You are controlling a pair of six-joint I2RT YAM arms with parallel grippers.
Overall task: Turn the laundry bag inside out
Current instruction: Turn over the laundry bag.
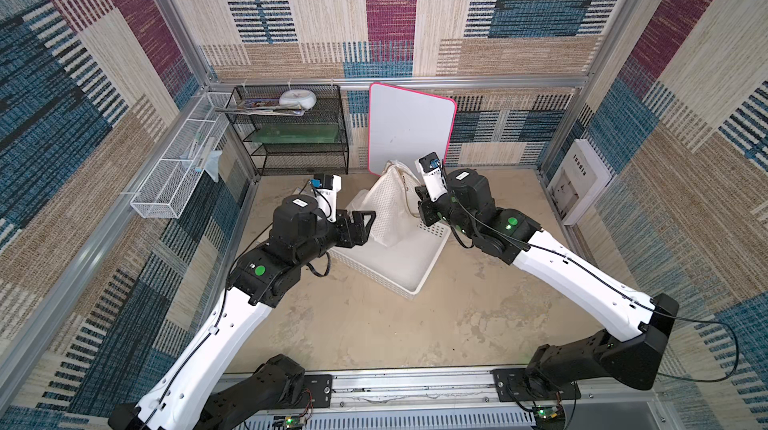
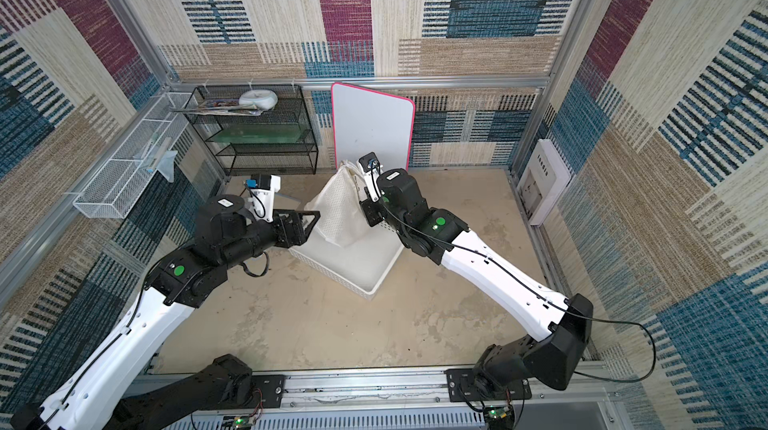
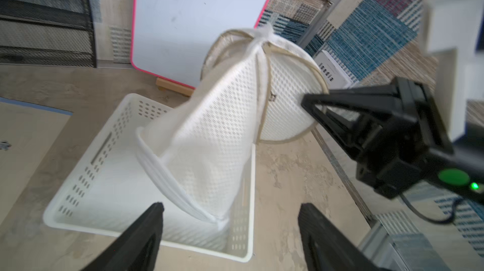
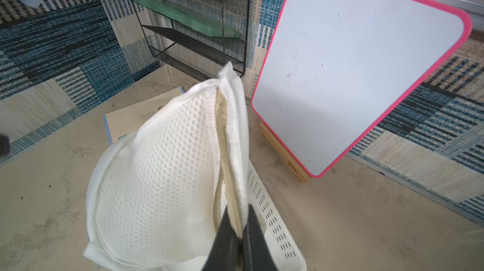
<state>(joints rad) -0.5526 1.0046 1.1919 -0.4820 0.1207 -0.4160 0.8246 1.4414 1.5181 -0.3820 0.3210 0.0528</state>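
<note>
My left gripper grabs the laundry bag (image 1: 388, 207) by its beige-edged rim next, which keeps the bag's opening open for my right gripper to turn the bag inside out.
The laundry bag (image 1: 388, 207) (image 2: 338, 207) is white mesh with a round panel edged in beige (image 3: 288, 99). It hangs stretched into a cone, and its lower rim (image 3: 183, 199) dips into the white plastic basket (image 1: 415, 292) (image 3: 86, 162). My right gripper (image 4: 239, 220) (image 3: 311, 104) is shut on the bag's folded seam edge (image 4: 235, 138) and holds it up over the basket's far side. My left gripper (image 1: 365, 222) (image 3: 231, 208) stands open next to the bag's lower end, with nothing between its fingers (image 3: 152, 220).
A pink-rimmed whiteboard (image 1: 409, 128) leans on the back wall behind the bag. A black mesh shelf (image 1: 291, 136) with a white dish (image 1: 297, 98) stands back left, a white wire rack (image 1: 178, 166) on the left wall. A flat book (image 4: 138, 120) lies beside the basket.
</note>
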